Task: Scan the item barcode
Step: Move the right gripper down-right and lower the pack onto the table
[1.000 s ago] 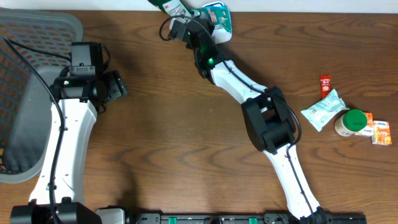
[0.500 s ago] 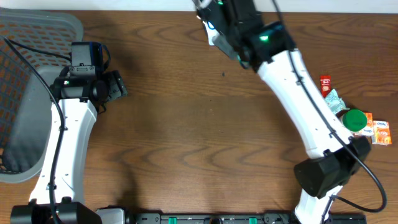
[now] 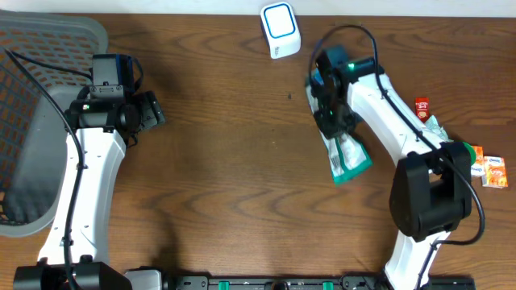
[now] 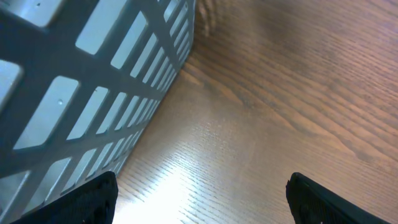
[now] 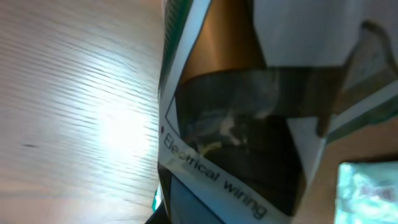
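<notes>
My right gripper should keep holding the package and move it about 9 cm to the right and about 4 cm down first, then let go once it is flat on the tabletop. It's too early to let go now, because the package's green end (image 3: 352, 171) hangs at an angle from my fingers.
A white scanner with a blue face (image 3: 280, 28) stands at the table's back edge. My right gripper (image 3: 332, 121) is shut on the top end of the item, a flat green and white package (image 3: 348, 157), which reaches toward the front right, well in front of the scanner. The right wrist view is filled by this package (image 5: 236, 124), with a dark roll behind clear film and the print "Electrical wiring". I see a barcode on its white lower end. My left gripper (image 3: 151, 113) stands open and empty beside the basket, both fingertips (image 4: 93, 199) wide apart over bare wood.
A grey slatted basket (image 3: 48, 48) takes up the left edge, its wall (image 4: 81, 81) close to my left gripper. At the far right lie a red sachet (image 3: 421, 109), a white-green pouch (image 3: 419, 141), a green-lidded jar (image 3: 458, 157) and orange packets (image 3: 490, 171).
My right arm swung from the scanner at the back edge down to the middle right, carrying the package away and uncovering the scanner. The left arm has not moved.
</notes>
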